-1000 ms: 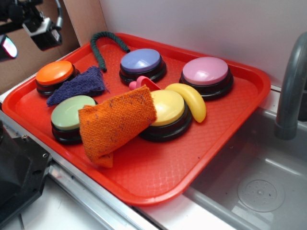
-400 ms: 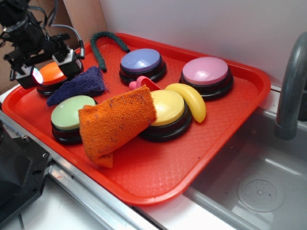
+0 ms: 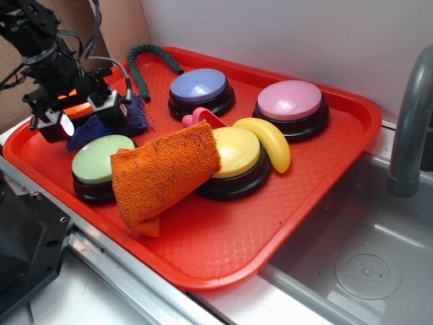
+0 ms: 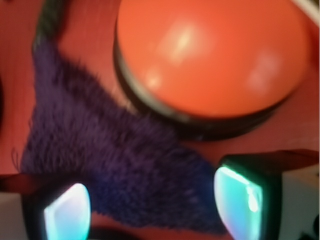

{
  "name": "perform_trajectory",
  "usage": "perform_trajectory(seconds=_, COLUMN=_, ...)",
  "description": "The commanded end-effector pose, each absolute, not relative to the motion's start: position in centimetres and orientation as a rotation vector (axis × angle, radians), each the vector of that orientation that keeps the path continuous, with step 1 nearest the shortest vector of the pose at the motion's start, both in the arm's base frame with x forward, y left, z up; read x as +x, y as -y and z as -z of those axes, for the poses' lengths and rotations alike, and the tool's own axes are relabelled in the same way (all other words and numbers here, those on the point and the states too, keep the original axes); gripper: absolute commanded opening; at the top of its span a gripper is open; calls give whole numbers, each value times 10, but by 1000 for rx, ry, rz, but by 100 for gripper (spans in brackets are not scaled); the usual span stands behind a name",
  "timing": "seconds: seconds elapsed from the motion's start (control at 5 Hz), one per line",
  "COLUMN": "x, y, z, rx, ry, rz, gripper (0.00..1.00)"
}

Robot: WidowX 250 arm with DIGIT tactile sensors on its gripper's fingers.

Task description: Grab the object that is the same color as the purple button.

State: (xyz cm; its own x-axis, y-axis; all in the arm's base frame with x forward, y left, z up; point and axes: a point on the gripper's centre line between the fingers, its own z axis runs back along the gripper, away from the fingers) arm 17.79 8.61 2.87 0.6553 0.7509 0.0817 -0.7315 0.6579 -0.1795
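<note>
The robot's gripper will next grab the dark purple rag by its bunched lower corner [image 4: 167, 202] to pick it out.
The object, a small dark purple rag [image 3: 135, 115] [image 4: 115, 155], lies on the red tray [image 3: 223, 250] between the orange button [image 4: 210, 55] and the green button [image 3: 101, 159]. My gripper [image 3: 84, 115] [image 4: 152, 207] hangs low right over the rag, open, one glowing fingertip on each side of the cloth's lower corner. In the exterior view the arm hides most of the rag and the orange button. The purple button [image 3: 199, 87] stands further back on the tray.
An orange cloth [image 3: 162, 172] drapes over the green and yellow [image 3: 237, 152] buttons. A yellow banana [image 3: 267, 141], a pink toy [image 3: 203, 118], a pink button [image 3: 291, 101] and a green rope [image 3: 145, 64] share the tray. A sink [image 3: 358, 264] and faucet [image 3: 409, 128] lie to the right.
The gripper has come down and rightward from the upper left, and now sits over the purple rag, covering most of it in the exterior view.
</note>
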Motion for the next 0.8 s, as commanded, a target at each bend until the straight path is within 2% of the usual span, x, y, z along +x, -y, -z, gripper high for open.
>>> perform_trajectory(seconds=0.0, x=181, y=-92, z=-26, rx=-129, ry=184, rz=-837, gripper=100)
perform_trajectory(seconds=0.2, x=181, y=-89, z=-27, rx=-110, ry=192, rz=-846, gripper=0)
perform_trajectory(seconds=0.6, x=183, y=-85, z=-31, rx=-78, ry=215, rz=-873, gripper=0)
